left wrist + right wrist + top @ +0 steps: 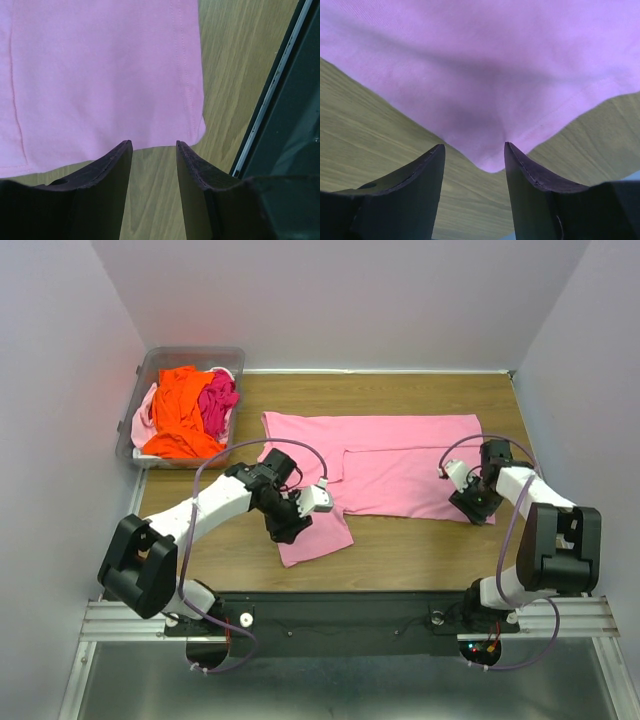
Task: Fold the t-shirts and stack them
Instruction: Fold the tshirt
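Observation:
The left gripper grips the light pink t-shirt's near sleeve at its hem corner (288,559) (185,136) next, to fold the sleeve over the shirt.
A light pink t-shirt (390,455) lies on the wooden table with its far side already folded over, one sleeve (318,538) reaching toward the near edge. My left gripper (285,530) is open and empty just at that sleeve's hem (100,100). My right gripper (474,508) is open and empty at the shirt's near right corner (492,162), which points between its fingers. An orange shirt (180,415), a hot pink shirt (218,400) and a pale pink shirt (143,420) lie bunched in the clear bin.
The clear plastic bin (232,358) stands at the table's far left corner. The table's near edge with a black metal rail (280,100) runs close to my left gripper. Walls close in the table on three sides.

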Available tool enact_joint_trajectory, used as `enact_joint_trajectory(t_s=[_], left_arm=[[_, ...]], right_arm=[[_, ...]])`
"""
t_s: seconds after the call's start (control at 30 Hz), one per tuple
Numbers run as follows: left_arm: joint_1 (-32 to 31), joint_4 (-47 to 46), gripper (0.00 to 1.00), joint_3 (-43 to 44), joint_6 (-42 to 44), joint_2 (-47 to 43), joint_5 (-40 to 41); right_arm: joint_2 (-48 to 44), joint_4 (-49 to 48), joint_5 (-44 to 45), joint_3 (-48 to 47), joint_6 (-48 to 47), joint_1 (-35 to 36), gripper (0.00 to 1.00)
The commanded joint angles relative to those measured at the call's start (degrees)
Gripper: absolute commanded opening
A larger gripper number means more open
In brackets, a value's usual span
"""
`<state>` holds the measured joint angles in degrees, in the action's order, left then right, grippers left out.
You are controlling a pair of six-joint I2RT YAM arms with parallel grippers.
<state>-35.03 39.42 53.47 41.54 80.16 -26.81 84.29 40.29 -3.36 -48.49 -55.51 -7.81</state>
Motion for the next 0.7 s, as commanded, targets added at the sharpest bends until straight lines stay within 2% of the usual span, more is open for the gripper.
enact_joint_trajectory(t_s=[0.0,0.23,0.33,0.47,0.67], left_arm=[[-1.71,1.01,0.52,-1.35,1.35,0.44,-0.53],[-6.01,-0.66,0.53,-3.46,0.21,1.22,2.72],[-8.38,-2.41,0.53,-4.25,-1.02,2.28,4.39],[-10.41,-5.23,0.51,-4.61,-2.34,4.82,6.06],[-12.17,-4.88,0.51,-5.40,-1.81,6.76,6.06]], right_arm=[[1.31,-3.73,2.39,2.61,-2.76,-0.53,0.55],[2.10,-7.86,3.00,5.07,-3.91,-1.15,0.54],[3.42,-8.91,4.76,4.98,-4.08,-1.24,0.39],[3.95,-9.18,4.85,3.94,-3.82,-1.24,0.02],[2.81,-9.00,4.76,2.26,-3.91,-1.24,0.01]])
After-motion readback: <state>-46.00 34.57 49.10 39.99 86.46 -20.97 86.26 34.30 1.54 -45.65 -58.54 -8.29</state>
